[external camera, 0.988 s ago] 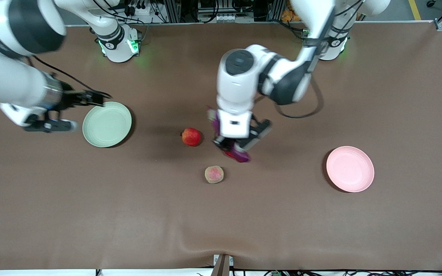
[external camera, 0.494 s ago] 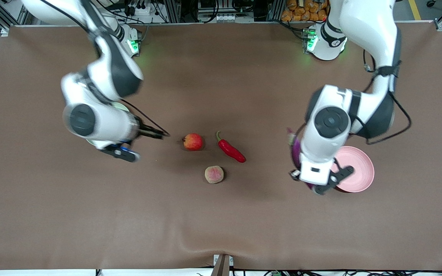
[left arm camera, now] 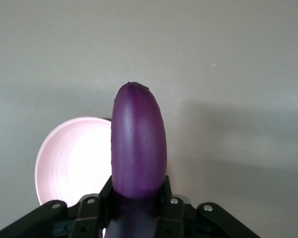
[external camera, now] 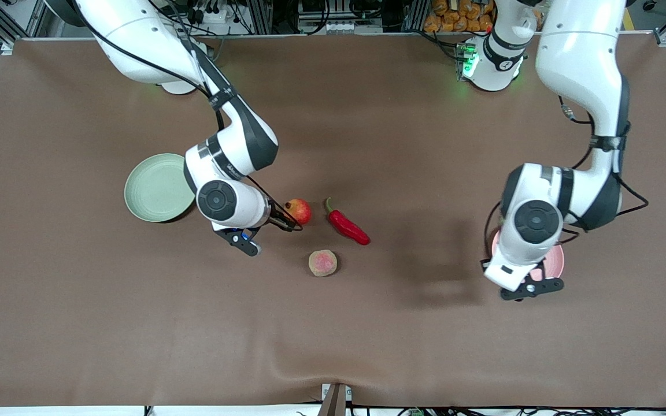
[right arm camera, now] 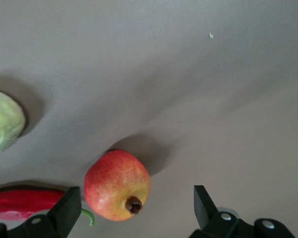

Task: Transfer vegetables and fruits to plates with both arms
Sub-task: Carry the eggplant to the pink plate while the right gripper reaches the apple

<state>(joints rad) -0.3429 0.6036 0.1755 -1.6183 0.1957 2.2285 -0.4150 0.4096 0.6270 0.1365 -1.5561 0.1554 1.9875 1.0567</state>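
Observation:
My left gripper must hold the purple eggplant [left arm camera: 138,141] until it is on the plate; it hangs above the pink plate's rim in the left wrist view. I should move it about 9 cm across, over the plate, and lower it about 8 cm before letting go.
My left gripper [left arm camera: 138,198] is shut on the purple eggplant [left arm camera: 138,144] and holds it over the edge of the pink plate [left arm camera: 72,158]. In the front view the left wrist hides the eggplant and most of the pink plate [external camera: 554,263]. My right gripper [right arm camera: 134,206] is open low over the table, with the red fruit [right arm camera: 117,184] between its fingers, close to one of them. In the front view the right gripper [external camera: 288,222] is at the red fruit [external camera: 300,210]. The red chili [external camera: 347,227] and the yellow-green fruit [external camera: 322,263] lie nearby on the table. The green plate [external camera: 154,188] is empty.
Brown table mat [external camera: 333,335] with a slight ridge near its front edge. The arm bases and cables stand along the table edge farthest from the front camera. The chili [right arm camera: 20,202] lies just outside one right finger, and the yellow-green fruit [right arm camera: 2,128] a little farther off.
My left arm has carried the eggplant from the table's middle to over the pink plate. My right arm has swung from beside the green plate to the red fruit.

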